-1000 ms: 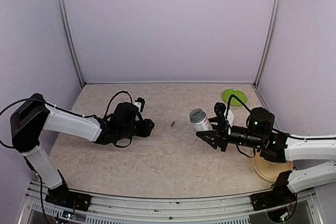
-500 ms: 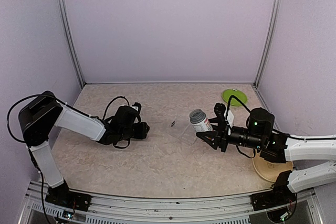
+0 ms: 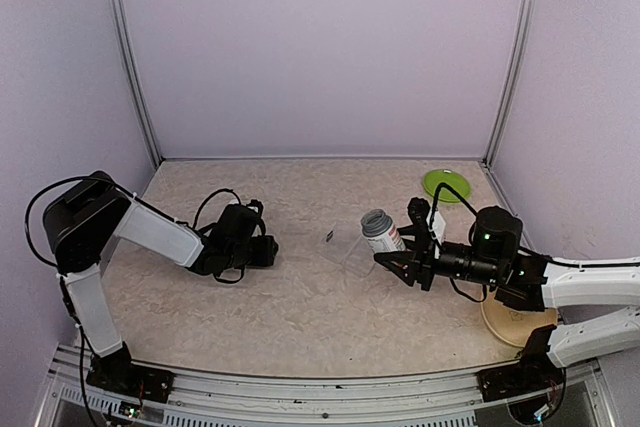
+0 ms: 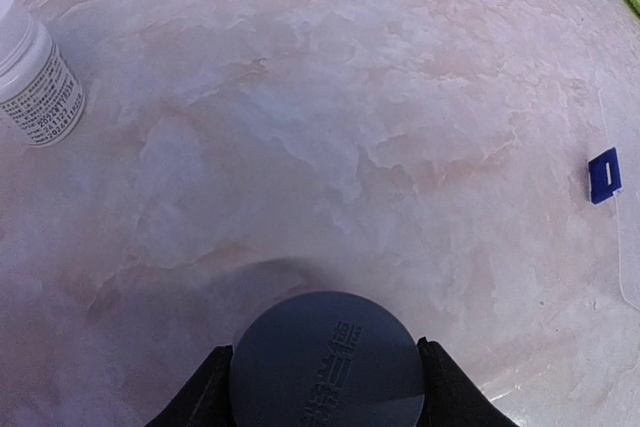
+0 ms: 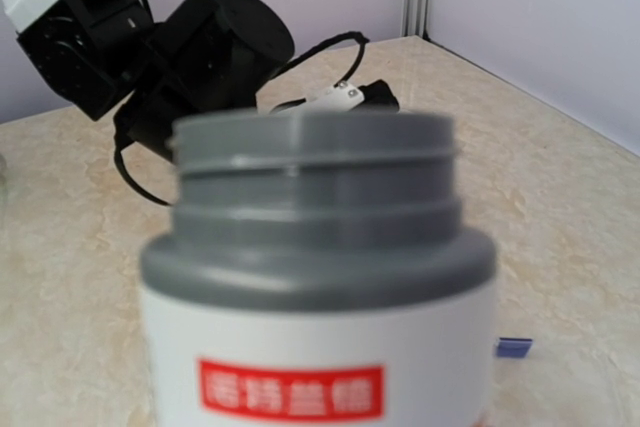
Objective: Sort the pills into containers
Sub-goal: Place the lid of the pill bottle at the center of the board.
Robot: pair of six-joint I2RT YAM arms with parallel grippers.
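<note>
The bottle cap [image 4: 328,347] is low above flat, empty table and would land on the tabletop, so my left gripper releases it next.
In the left wrist view my left gripper [image 4: 326,359] is shut on a round dark blue bottle cap [image 4: 328,347], low over the table; in the top view it [image 3: 264,250] is at the left. My right gripper [image 3: 393,251] is shut on an uncapped white pill bottle [image 3: 379,228] with a grey threaded neck and red label. The bottle [image 5: 318,277] fills the right wrist view and hides the fingers. The clear pill box [image 3: 350,248] lies just left of the bottle. One small dark blue piece [image 3: 329,237] lies beside the box and shows in both wrist views [image 4: 603,175] [image 5: 515,347].
A second white labelled bottle [image 4: 35,77] stands on the table at the left wrist view's upper left. A green plate [image 3: 446,184] lies at the back right. A tan plate [image 3: 515,323] sits under my right arm. Metal frame posts stand at the back corners.
My left gripper has drawn back to the left with the cap in it, away from the pill box. The right arm and the bottle have not moved.
</note>
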